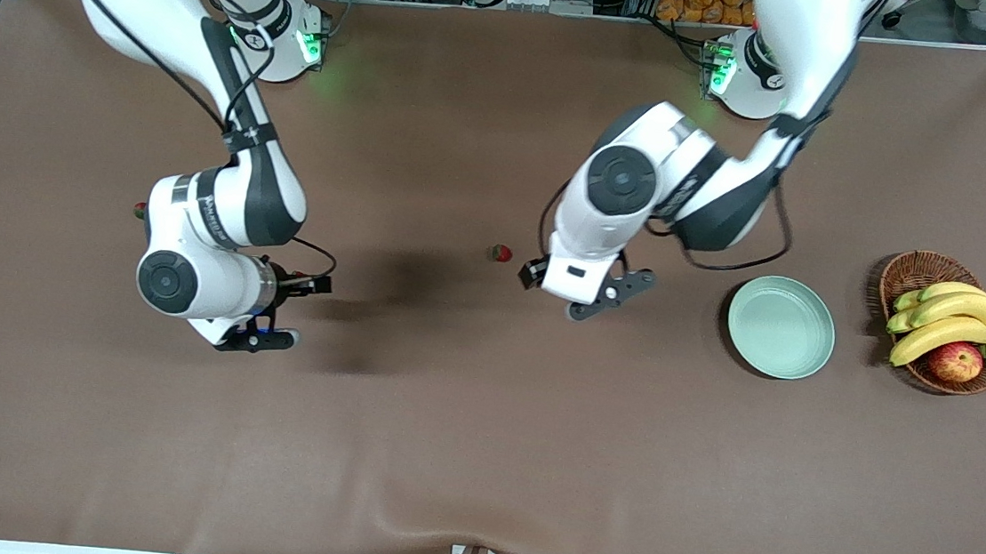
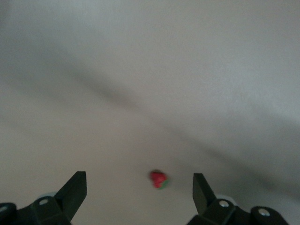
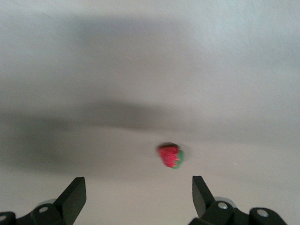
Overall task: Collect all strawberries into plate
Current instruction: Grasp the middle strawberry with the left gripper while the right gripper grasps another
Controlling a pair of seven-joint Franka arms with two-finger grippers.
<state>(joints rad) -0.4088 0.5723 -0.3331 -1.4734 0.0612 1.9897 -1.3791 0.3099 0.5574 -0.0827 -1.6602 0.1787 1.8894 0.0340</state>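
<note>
I should next use my left gripper to grab the strawberry by its red sides, so that it can be collected into the plate (image 1: 780, 326).
One strawberry (image 1: 500, 253) lies mid-table, beside my left gripper (image 1: 550, 284). In the left wrist view this small red berry (image 2: 159, 179) sits on the cloth between the wide-open fingers of the left gripper (image 2: 139, 187), just ahead of the tips. A second strawberry (image 1: 140, 210) peeks out beside the right arm's wrist. My right gripper (image 1: 268, 315) hangs over the cloth toward the right arm's end. It is open (image 3: 139, 190), with a strawberry (image 3: 170, 155) lying a little ahead of its fingertips. The mint-green plate (image 1: 780, 326) stands toward the left arm's end and holds nothing.
A brown wicker basket (image 1: 944, 321) with bananas and a red-yellow apple stands beside the plate, closer to the left arm's end of the table. The brown cloth has a fold near the front edge.
</note>
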